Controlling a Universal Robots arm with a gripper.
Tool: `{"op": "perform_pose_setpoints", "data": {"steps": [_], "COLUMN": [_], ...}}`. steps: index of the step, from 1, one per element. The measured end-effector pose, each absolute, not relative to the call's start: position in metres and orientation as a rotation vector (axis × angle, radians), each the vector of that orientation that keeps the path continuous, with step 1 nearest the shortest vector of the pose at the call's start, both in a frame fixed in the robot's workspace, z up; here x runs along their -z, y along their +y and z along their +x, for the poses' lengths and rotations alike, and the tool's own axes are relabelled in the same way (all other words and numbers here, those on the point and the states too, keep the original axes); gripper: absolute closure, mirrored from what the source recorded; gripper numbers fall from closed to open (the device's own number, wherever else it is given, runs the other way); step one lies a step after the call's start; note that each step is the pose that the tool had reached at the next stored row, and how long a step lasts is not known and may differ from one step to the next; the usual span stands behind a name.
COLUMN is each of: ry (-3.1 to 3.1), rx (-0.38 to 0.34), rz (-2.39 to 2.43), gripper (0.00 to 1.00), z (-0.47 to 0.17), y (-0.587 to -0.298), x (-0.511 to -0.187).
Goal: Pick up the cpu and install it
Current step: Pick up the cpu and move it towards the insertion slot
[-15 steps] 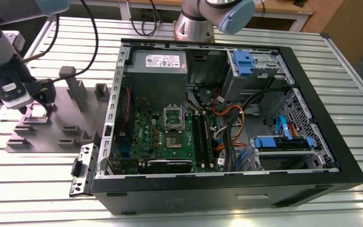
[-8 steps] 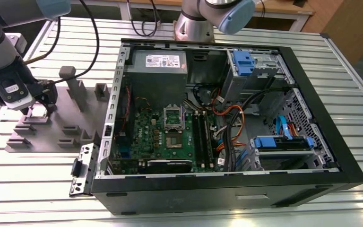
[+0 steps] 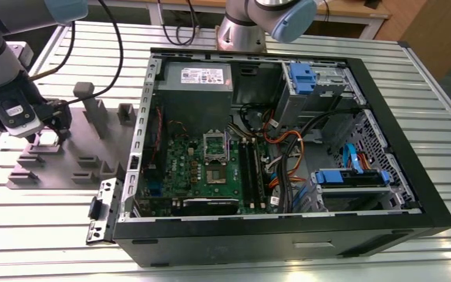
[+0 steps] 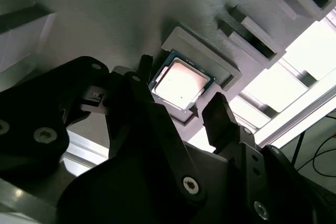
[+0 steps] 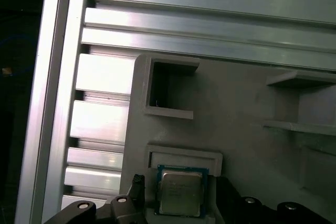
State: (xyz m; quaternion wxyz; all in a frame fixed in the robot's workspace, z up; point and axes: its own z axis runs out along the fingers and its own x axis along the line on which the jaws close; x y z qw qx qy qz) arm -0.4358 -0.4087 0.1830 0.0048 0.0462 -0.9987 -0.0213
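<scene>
My gripper grabs the cpu's exposed side edges next. Raised grey ledges close in two ends of the cpu.
The cpu is a small silver square chip. It lies flat in a shallow pocket of the grey fixture plate, at the exterior view's left. My gripper hangs just above it, open, with one black finger on each side of the chip and a small gap to its edges. In the first wrist view the cpu sits between the fingertips. In the exterior view the gripper stands low over the plate. The metal socket frame sits on the green motherboard inside the case.
The open black computer case lies on the slatted metal table, to the right of the fixture plate in the exterior view. It holds cables, blue drive brackets and a grey power supply. Upright grey posts rise from the plate. My own arm's base stands behind the case.
</scene>
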Motion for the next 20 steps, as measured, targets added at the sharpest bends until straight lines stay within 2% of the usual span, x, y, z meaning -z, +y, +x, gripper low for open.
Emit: {"op": "perform_pose_setpoints", "data": {"steps": [17,18,19,20], "ry": [-3.131,-3.131,-3.131,-3.131], "rx": [0.067,0.067,0.067,0.067], "rz": [0.068,0.069,0.069,0.068], "gripper": [0.35,0.37,0.44,0.44], "z": [-0.4353,-0.4353,-0.4353,-0.4353], "y": [-0.4096,-0.4097,-0.4097,-0.4096], "x": [-0.183,-0.183,-0.183,-0.183]}}
